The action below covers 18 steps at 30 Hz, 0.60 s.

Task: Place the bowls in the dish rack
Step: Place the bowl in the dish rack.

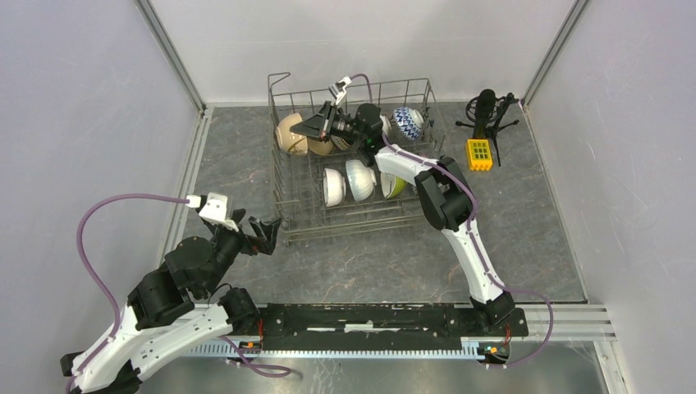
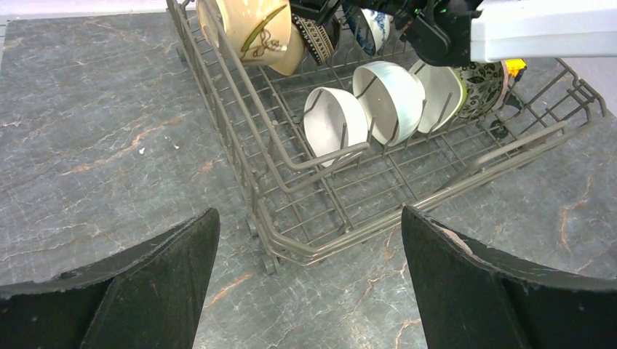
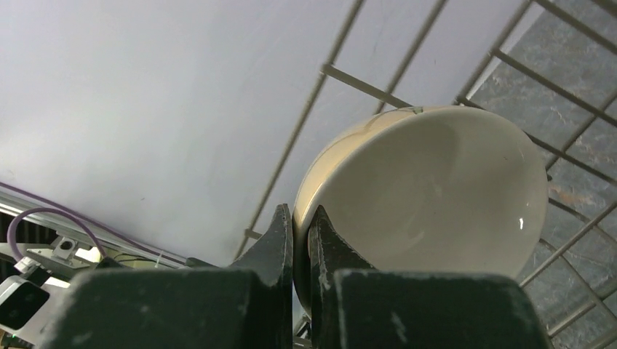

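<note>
The tan bowl's far rim (image 3: 543, 182) hangs above the rack's wires, so I will bring the tan bowl down toward the rack's front before my right gripper releases it.
The grey wire dish rack (image 1: 345, 232) stands at the middle back of the table. On edge between its tines stand two white bowls (image 1: 333, 185), a lime green bowl (image 1: 392, 185), a blue-and-white patterned bowl (image 1: 408, 123) and a tan bowl (image 1: 322, 148). My right gripper (image 1: 308, 127) reaches into the rack's back left part. In the right wrist view it (image 3: 300, 218) is shut on the rim of a tan bowl (image 3: 429, 196), which also shows in the top view (image 1: 287, 134). My left gripper (image 1: 267, 234) is open and empty by the rack's front left corner (image 2: 342, 240).
A black microphone on a tripod (image 1: 486, 111) and a yellow block (image 1: 479, 153) stand right of the rack. White walls close in the table on the left, back and right. The right arm (image 2: 538, 29) stretches across the rack.
</note>
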{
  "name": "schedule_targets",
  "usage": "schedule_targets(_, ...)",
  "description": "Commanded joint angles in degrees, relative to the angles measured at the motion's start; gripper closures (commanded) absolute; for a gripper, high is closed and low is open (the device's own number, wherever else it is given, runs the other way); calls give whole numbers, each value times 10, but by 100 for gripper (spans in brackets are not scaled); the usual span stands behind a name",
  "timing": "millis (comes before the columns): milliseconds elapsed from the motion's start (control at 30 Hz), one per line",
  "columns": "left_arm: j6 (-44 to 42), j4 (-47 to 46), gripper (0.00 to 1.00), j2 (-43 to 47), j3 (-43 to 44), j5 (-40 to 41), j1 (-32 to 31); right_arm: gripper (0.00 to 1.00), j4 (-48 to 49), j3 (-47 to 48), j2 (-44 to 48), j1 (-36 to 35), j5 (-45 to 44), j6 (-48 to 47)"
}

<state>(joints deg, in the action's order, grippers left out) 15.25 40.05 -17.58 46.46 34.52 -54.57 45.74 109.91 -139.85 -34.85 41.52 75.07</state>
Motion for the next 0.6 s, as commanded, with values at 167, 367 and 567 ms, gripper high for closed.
schedule_targets(167,-43,-31,0,-10,-5,17,6,100,49,29,-15,-13,9,24)
schedule_targets(367,-42,-30,0,-11,-5,18,7,100,58,-7,-14,-16,17,28)
schedule_targets(567,-39,-29,0,-9,-6,19,7,100,70,-47,-6,-16,21,31)
